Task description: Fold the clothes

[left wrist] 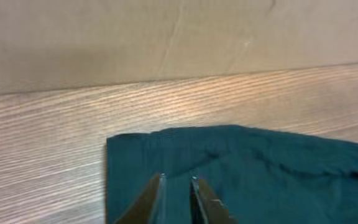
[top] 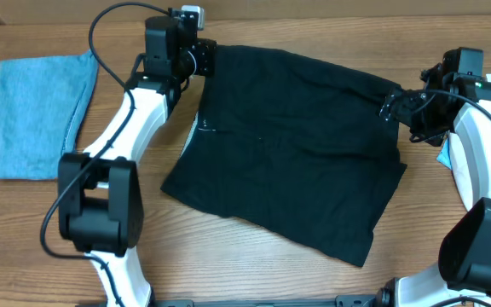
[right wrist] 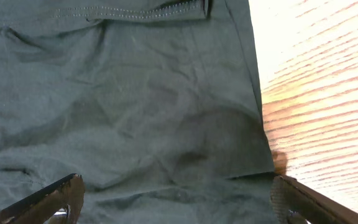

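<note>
My right gripper should close next above the black garment without grabbing its far corner, as the garment already lies spread out on the table.
A large black shorts-like garment (top: 288, 145) lies spread flat in the middle of the table, with a small white label (top: 203, 129) near its left edge. My left gripper (top: 203, 58) is at its far left corner. In the left wrist view the fingers (left wrist: 157, 193) stand a narrow gap apart with the cloth (left wrist: 260, 168) lying below them, so the gripper (left wrist: 178, 182) is not holding it. My right gripper (top: 390, 107) is at the garment's far right corner. It stands wide open (right wrist: 176, 193) well above the cloth (right wrist: 135, 112).
A light-blue cloth (top: 41, 115) lies flat at the table's left side, beside the left arm (top: 135, 111). A cardboard wall (left wrist: 166, 37) runs along the table's far edge. Bare wood (top: 254, 264) shows in front of the garment.
</note>
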### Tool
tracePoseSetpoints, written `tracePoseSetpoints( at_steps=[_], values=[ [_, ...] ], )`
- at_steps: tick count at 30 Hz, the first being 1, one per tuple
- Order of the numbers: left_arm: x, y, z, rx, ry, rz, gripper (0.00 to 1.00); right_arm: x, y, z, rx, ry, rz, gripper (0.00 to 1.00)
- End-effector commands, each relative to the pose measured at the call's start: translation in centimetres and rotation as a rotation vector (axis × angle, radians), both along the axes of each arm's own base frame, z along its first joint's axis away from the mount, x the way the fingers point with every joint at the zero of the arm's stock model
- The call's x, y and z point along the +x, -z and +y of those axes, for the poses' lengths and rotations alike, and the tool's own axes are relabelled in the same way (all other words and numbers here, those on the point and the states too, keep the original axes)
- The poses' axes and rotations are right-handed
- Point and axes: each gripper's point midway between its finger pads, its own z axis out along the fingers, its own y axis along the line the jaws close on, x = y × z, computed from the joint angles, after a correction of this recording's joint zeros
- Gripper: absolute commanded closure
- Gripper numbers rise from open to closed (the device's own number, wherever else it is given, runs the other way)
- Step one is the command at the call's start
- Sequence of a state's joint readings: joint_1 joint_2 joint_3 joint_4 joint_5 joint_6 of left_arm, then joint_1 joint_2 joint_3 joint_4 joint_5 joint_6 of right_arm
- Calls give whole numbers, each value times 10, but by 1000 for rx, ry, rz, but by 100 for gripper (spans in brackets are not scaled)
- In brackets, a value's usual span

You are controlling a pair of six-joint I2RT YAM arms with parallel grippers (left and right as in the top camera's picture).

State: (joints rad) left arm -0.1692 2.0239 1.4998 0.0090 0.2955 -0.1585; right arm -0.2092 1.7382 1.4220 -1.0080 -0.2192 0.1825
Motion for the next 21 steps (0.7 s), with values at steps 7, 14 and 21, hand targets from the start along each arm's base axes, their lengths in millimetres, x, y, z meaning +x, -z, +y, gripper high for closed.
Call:
tracePoseSetpoints(
  at_steps=[7,14,21],
  values=[
    [45,135,-36,17,27,109,85,1,-2,-1,-11,-3,-10,0],
    [35,180,22,256,-195,244,88,0,-2,-1,-11,-3,-10,0],
    [21,193,51,287,-256,343,87,0,-2,-1,-11,-3,-10,0]
  ],
)
